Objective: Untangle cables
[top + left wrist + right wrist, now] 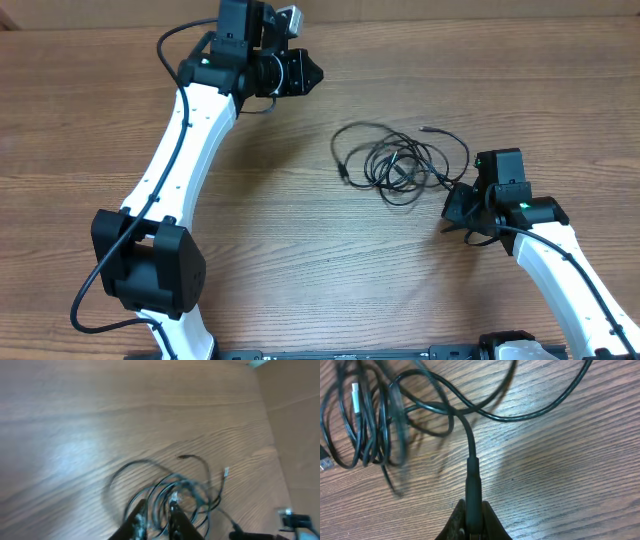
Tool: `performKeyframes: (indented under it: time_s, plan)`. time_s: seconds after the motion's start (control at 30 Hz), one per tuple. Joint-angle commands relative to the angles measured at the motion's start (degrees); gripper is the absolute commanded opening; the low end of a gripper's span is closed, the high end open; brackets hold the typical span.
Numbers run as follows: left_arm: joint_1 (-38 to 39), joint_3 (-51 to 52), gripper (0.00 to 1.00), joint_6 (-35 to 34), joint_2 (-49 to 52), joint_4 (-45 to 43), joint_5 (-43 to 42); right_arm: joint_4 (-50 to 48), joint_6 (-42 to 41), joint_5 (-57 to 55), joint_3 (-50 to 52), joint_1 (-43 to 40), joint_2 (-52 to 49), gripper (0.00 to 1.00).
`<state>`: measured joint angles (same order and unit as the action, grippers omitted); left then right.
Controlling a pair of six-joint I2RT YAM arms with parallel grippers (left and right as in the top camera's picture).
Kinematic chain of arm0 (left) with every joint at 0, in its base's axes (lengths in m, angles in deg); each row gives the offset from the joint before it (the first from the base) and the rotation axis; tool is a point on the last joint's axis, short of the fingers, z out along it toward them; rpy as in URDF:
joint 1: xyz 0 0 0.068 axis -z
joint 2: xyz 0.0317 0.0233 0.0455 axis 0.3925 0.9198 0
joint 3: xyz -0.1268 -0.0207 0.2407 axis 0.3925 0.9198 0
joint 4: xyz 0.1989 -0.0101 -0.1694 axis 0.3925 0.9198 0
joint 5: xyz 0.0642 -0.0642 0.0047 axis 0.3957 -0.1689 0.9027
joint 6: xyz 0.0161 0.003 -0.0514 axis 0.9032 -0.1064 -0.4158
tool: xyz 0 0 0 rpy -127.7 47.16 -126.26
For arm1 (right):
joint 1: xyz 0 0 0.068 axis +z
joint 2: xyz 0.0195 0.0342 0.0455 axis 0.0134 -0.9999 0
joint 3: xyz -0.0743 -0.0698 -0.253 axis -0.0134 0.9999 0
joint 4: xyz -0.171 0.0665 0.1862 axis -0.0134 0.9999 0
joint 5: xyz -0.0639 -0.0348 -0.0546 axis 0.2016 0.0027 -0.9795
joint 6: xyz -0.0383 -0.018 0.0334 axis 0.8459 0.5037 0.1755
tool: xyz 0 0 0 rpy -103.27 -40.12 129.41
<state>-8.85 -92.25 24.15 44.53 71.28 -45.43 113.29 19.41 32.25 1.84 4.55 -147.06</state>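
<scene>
The black plug end is above flat, empty table and would lie beside the cable loops, so I need to open my right gripper.
The cables (400,160) lie in loose black loops on the wooden table, right of centre. My right gripper (452,207) is at their right edge. In the right wrist view it (473,512) is shut on a black plug end (473,480) whose cord runs up into the cable loops (375,425). A silvery plug (355,395) shows among them. My left gripper (312,72) is at the far side, left of the cables and apart from them. In the blurred left wrist view its fingers (156,512) are open and empty, with the cables (170,487) beyond them.
The wooden table (300,250) spreads around the bundle. The left arm (190,130) reaches across the left half. The right arm (560,260) comes in from the lower right. A loose plug tip (427,129) lies at the bundle's far side.
</scene>
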Motion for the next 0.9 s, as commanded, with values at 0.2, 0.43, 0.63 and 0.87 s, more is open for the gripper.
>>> performKeyframes:
  time_s: [0.2, 0.43, 0.63, 0.87]
  plan:
    - [2.9, -0.1, 0.31, 1.3, 4.3, 5.6, 8.1, 0.1, 0.1, -0.1, 0.3, -0.1, -0.1, 0.11]
    - [12.4, 0.0, 0.54, 13.0, 8.5, 5.6, 3.6, -0.1, 0.1, -0.1, 0.3, -0.1, -0.1, 0.4]
    - [19.7, 0.0, 0.59, 17.1, 12.5, 2.1, 4.4, -0.1, 0.1, -0.1, 0.3, -0.1, -0.1, 0.55]
    - [24.7, 0.0, 0.59, 16.9, 17.2, -3.3, 5.5, 0.1, 0.1, -0.1, 0.3, -0.1, -0.1, 0.56]
